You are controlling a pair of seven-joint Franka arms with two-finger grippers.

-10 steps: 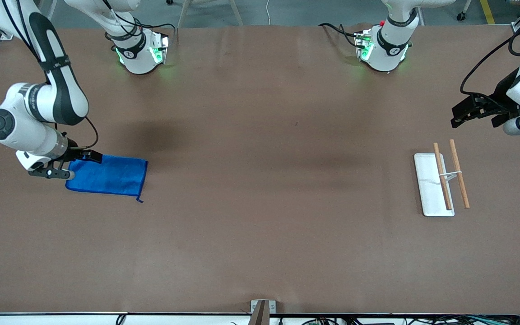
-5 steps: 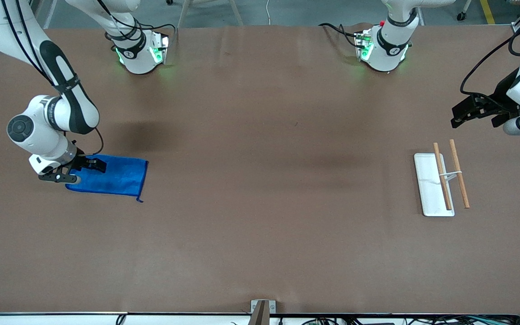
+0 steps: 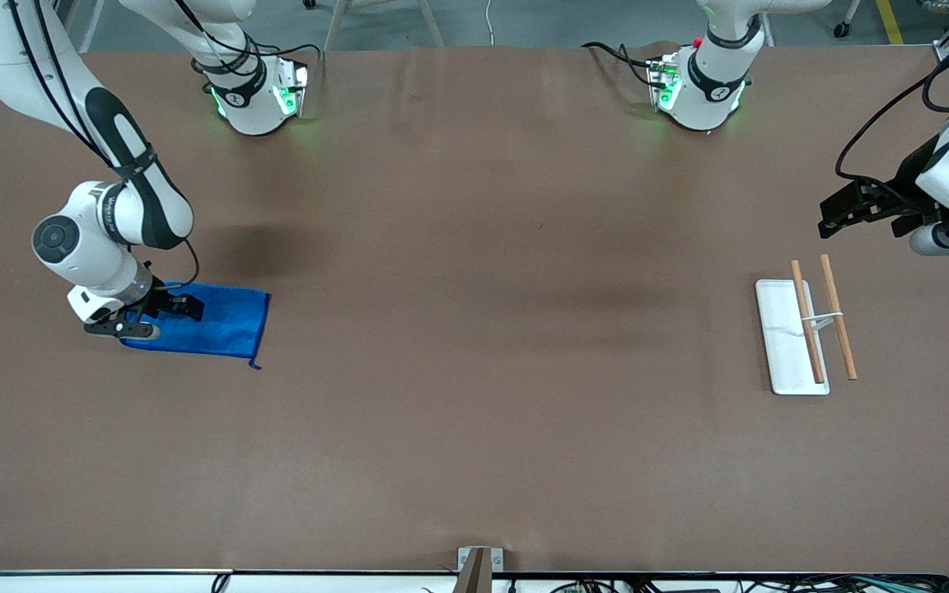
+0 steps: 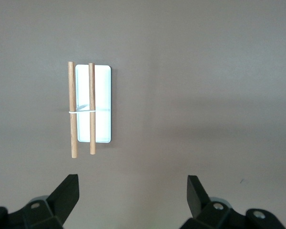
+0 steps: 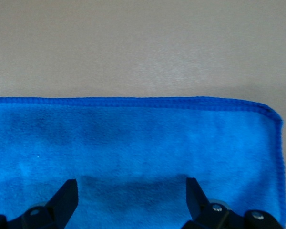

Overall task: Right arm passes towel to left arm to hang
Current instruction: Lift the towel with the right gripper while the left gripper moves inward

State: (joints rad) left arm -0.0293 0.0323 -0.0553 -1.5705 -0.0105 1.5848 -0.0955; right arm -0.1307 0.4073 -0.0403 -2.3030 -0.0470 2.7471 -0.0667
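My right gripper is ready to close and would hold the blue towel: its fingertips rest low on the cloth in the right wrist view.
The blue towel lies flat on the brown table near the right arm's end, with a small loop at its corner nearest the front camera. My right gripper is low over the towel's end that lies toward the right arm's end of the table. It is open, with nothing in it. In the right wrist view the towel fills the lower part of the frame, and the gripper has a finger on each side, over the cloth. My left gripper waits open and empty in the air over the table near the rack; its own view shows it too.
A rack with a white base and two wooden rods stands near the left arm's end of the table. It also shows in the left wrist view. A metal bracket sits at the table edge nearest the front camera.
My right arm has moved toward the table's middle and come down, bringing its open gripper farther over the towel's end. The towel has not moved. My left gripper shifted only slightly.
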